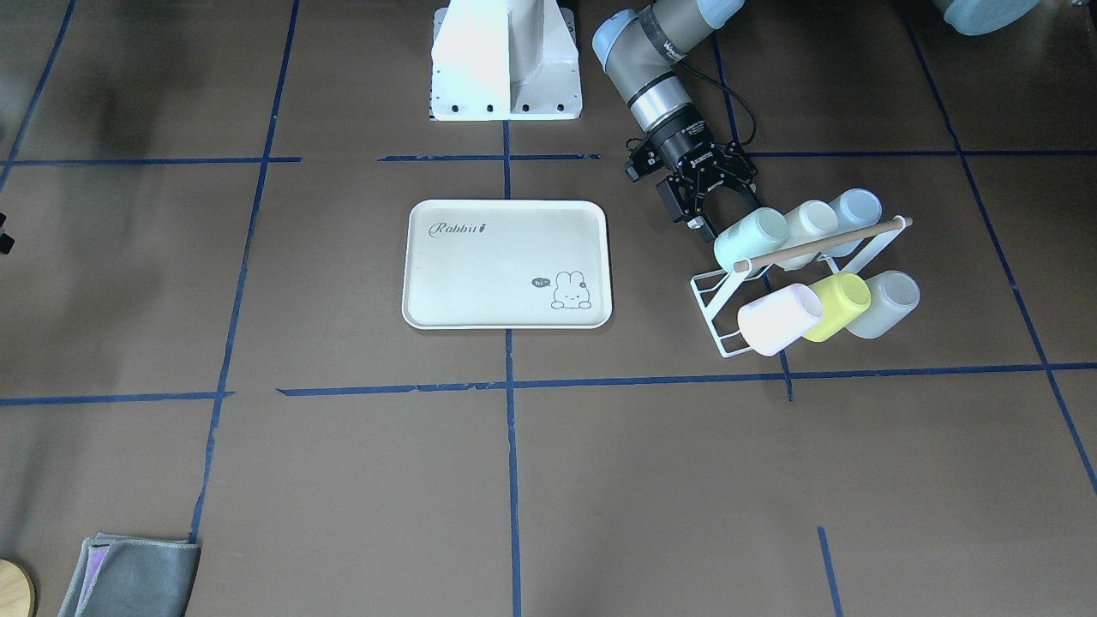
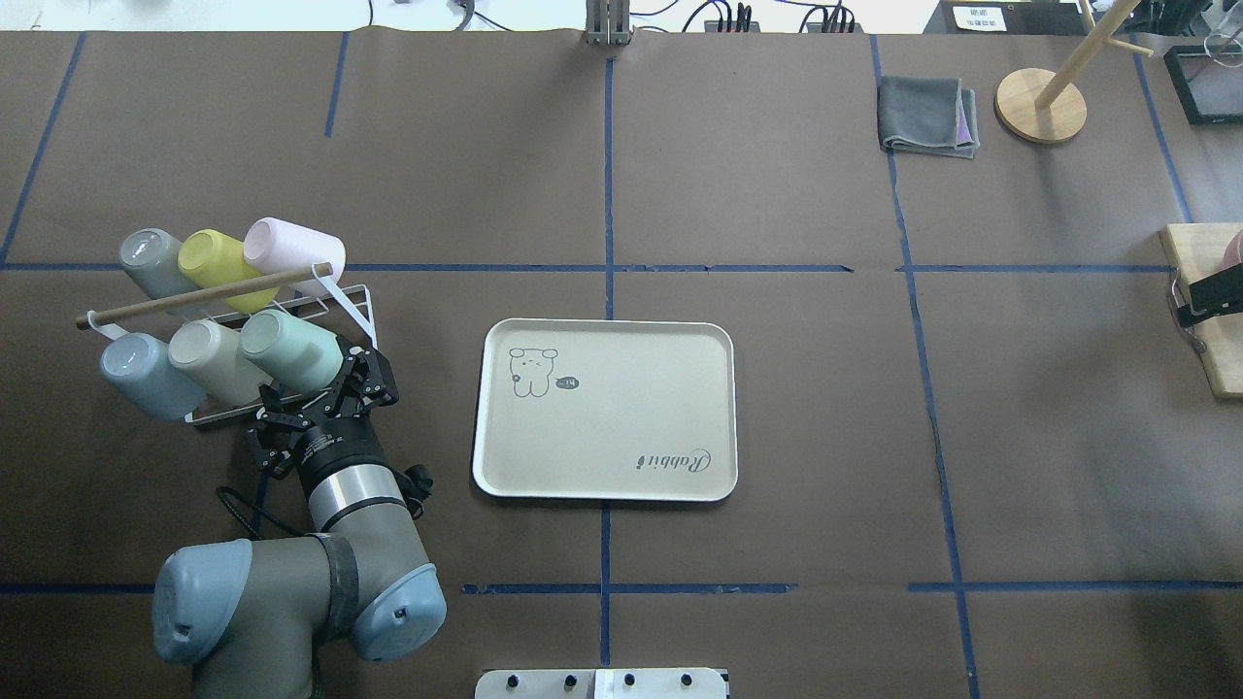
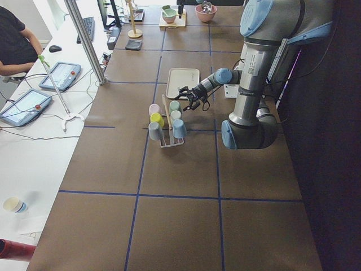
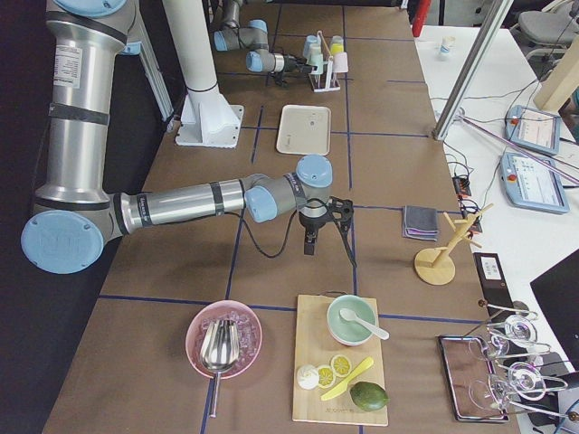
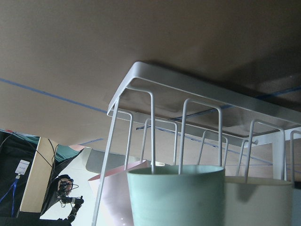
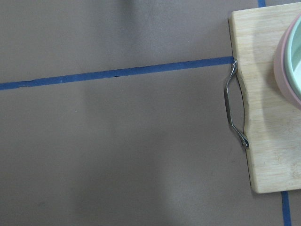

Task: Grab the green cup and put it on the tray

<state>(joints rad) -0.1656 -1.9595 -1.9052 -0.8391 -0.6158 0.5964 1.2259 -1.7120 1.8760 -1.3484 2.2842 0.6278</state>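
The left gripper will next grab the green cup [image 5: 176, 172] by its sides, to place the cup on the tray.
The green cup [image 1: 752, 240] hangs tilted on a white wire rack [image 1: 716, 296], at the end of the row nearest the tray. It also shows in the overhead view [image 2: 291, 349] and low in the left wrist view [image 5: 176, 195]. My left gripper [image 1: 728, 218] is open, with its jaws on either side of the cup's near end, not closed on it. The cream tray [image 1: 497, 274] with "Rabbit" script lies bare on the table beside the rack. My right gripper [image 4: 327, 237] hovers far off near a cutting board; it is open.
The rack also holds a cream cup [image 1: 810, 224], pale blue cup [image 1: 855, 212], pink cup [image 1: 778, 319], yellow-green cup [image 1: 838, 304] and grey cup [image 1: 887, 304] under a wooden rod [image 1: 823, 244]. A grey cloth [image 2: 927, 115], wooden stand [image 2: 1041, 105] and cutting board [image 2: 1209, 330] are on the right.
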